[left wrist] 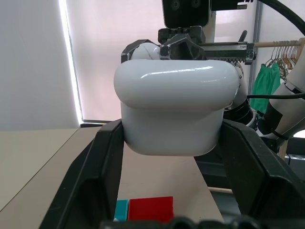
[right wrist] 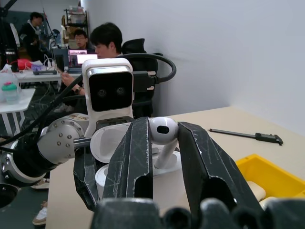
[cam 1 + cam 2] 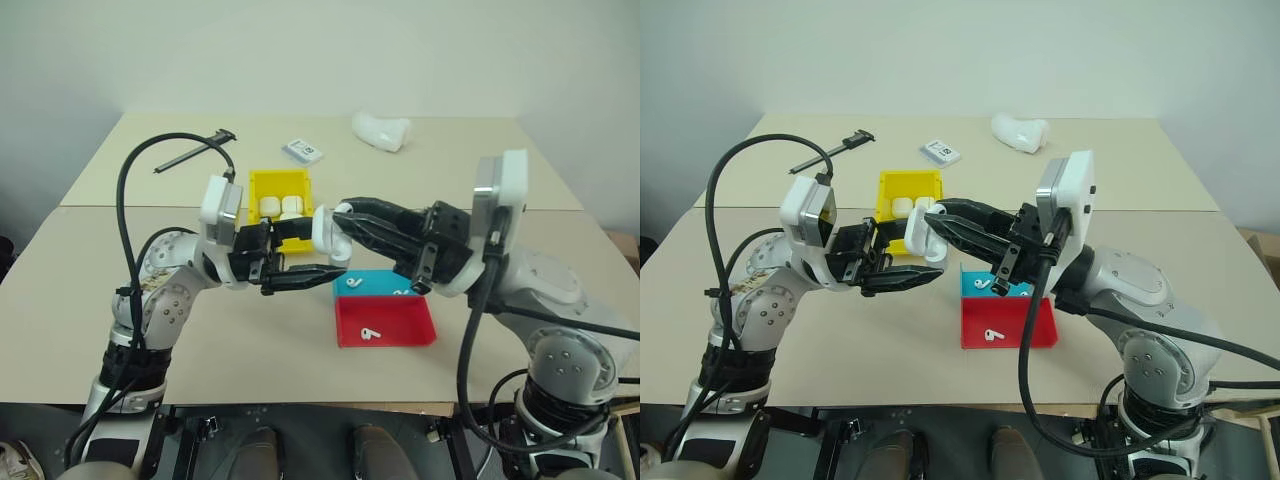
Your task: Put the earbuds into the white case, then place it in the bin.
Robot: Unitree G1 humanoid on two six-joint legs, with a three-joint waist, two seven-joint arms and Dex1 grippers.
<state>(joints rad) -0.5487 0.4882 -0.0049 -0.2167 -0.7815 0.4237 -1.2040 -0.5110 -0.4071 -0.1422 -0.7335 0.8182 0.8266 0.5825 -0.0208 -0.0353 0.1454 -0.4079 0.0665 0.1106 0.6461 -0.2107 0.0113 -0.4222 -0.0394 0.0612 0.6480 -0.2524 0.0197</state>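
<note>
The earbud's stem points down into the open case in the right wrist view, so it is time for my right gripper to open now.
My left gripper (image 3: pixel 325 270) is shut on the white case (image 1: pixel 174 112), holding it in the air above the table in front of the bin. The case's lid (image 2: pixel 112 138) stands open. My right gripper (image 2: pixel 164 126) is shut on one white earbud (image 2: pixel 162 131), stem down, right over the open case (image 3: pixel 322 235). The yellow bin (image 3: pixel 262 183) stands just behind the grippers with white items (image 3: pixel 280 207) inside. Another earbud (image 3: pixel 372 332) lies in the red half of a tray, and two more earbuds lie in its blue half.
The red-and-blue tray (image 3: pixel 400 322) sits near the table's front edge, below my right gripper. At the back lie a lumpy white object (image 3: pixel 382 130), a small card (image 3: pixel 302 150) and a black tool (image 3: pixel 195 150). People (image 2: pixel 102 40) sit at desks behind.
</note>
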